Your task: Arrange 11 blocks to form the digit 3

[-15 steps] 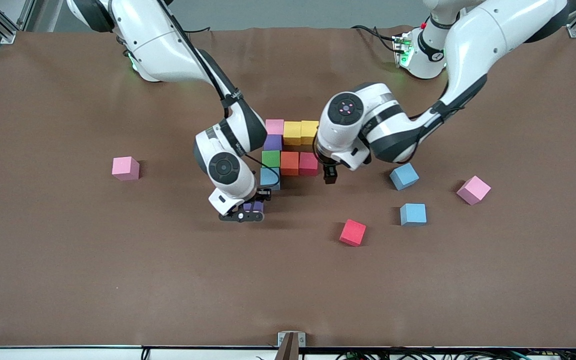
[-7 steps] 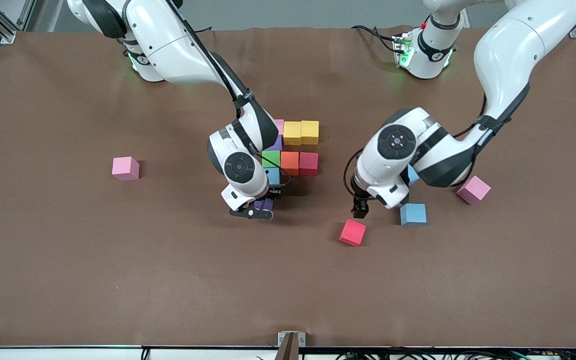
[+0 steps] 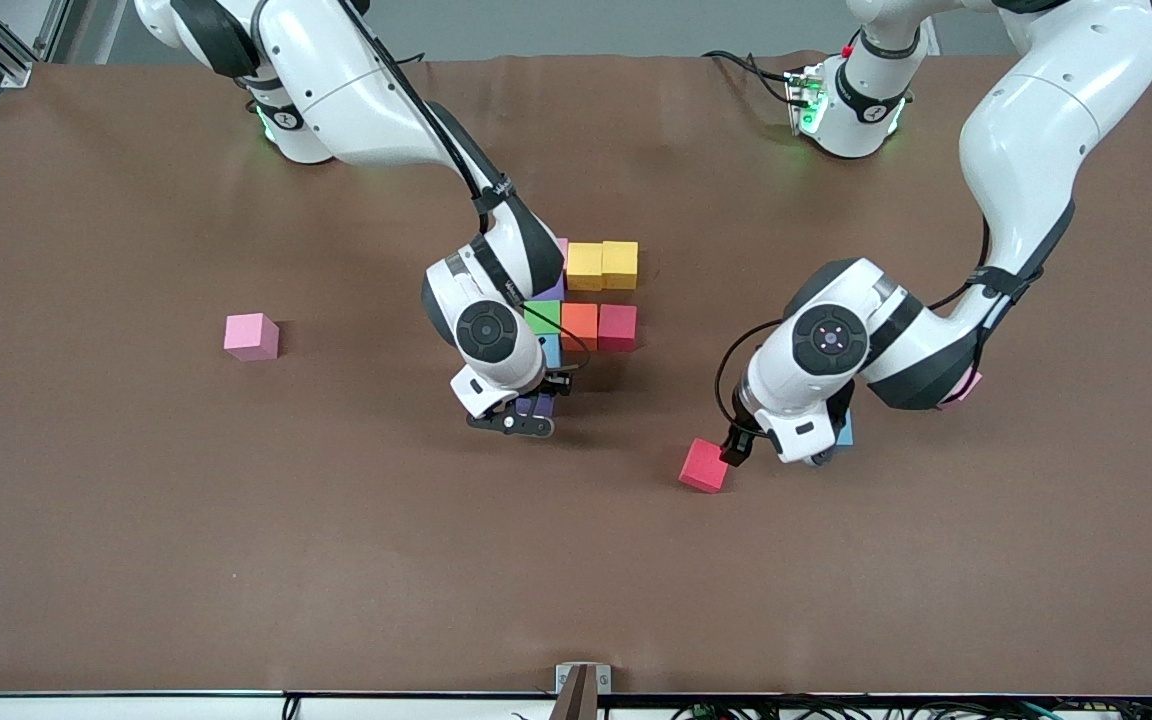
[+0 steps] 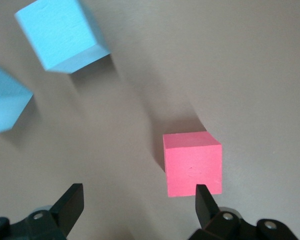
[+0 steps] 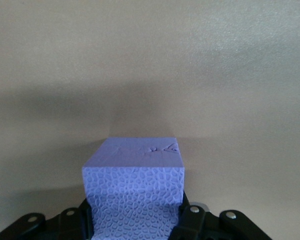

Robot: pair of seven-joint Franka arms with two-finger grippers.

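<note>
The purple block sits low at the spine's end before the light blue block, so the purple block would stand. It is time for my right gripper to open now.
The partial figure holds a half-hidden pink block (image 3: 562,246), two yellow blocks (image 3: 585,266) (image 3: 620,264), a purple block (image 3: 551,290), green (image 3: 542,317), orange (image 3: 579,326), red (image 3: 617,327) and light blue (image 3: 550,350). My right gripper (image 3: 528,412) is shut on a purple block (image 5: 135,185), low over the table just in front of the light blue spine block. My left gripper (image 3: 736,446) is open and empty beside a loose red block (image 3: 704,466). In the left wrist view one fingertip (image 4: 204,197) overlaps the edge of this red block (image 4: 192,162).
A loose pink block (image 3: 251,336) lies toward the right arm's end. A light blue block (image 3: 845,428) and a pink block (image 3: 967,384) peek out from under the left arm. The left wrist view shows two light blue blocks (image 4: 62,35) (image 4: 2,100).
My left gripper has moved from beside the figure's red block toward the front camera to the loose red block. My right gripper has carried the purple block slightly toward the light blue spine block.
</note>
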